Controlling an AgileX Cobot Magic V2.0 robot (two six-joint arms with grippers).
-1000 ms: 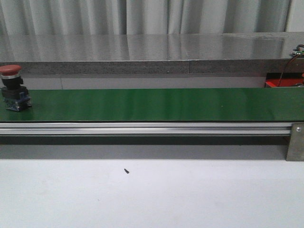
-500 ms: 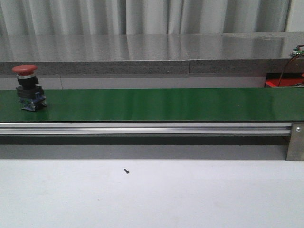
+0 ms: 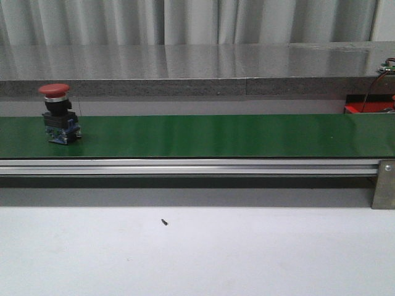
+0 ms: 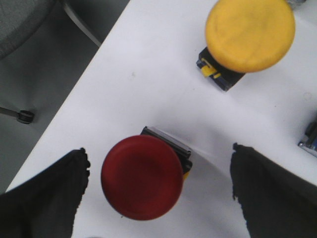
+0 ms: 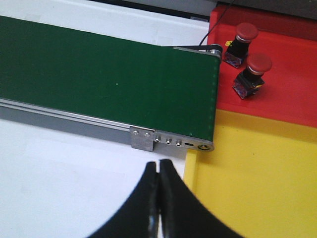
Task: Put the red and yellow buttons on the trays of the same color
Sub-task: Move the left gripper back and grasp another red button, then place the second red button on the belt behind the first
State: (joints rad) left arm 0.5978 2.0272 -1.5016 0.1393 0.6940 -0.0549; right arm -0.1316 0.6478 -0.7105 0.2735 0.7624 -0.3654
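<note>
My left gripper closes on the red cap [image 4: 142, 177] next, since its fingers reach down beside the cap over the white table in the left wrist view.
A red button [image 3: 59, 113] stands upright on the green conveyor belt [image 3: 216, 135] near its left end. In the left wrist view my left gripper [image 4: 159, 186] is open above the white table, its fingers either side of another red button [image 4: 142, 177]. A yellow button [image 4: 249, 33] sits further off on the same table. My right gripper [image 5: 158, 168] is shut with nothing in it, over the white table beside the belt's end. Two red buttons [image 5: 245, 34] [image 5: 257, 64] lie on the red tray [image 5: 277, 94]. The yellow tray [image 5: 252, 183] adjoins it.
The conveyor's aluminium rail [image 3: 185, 166] runs across the front view, with a metal end bracket [image 3: 384, 184] at the right. A small dark speck [image 3: 164, 222] lies on the white table. The table edge [image 4: 74, 99] drops off beside my left gripper.
The red button on the belt has travelled to the right, from the frame's left edge to a little further in.
</note>
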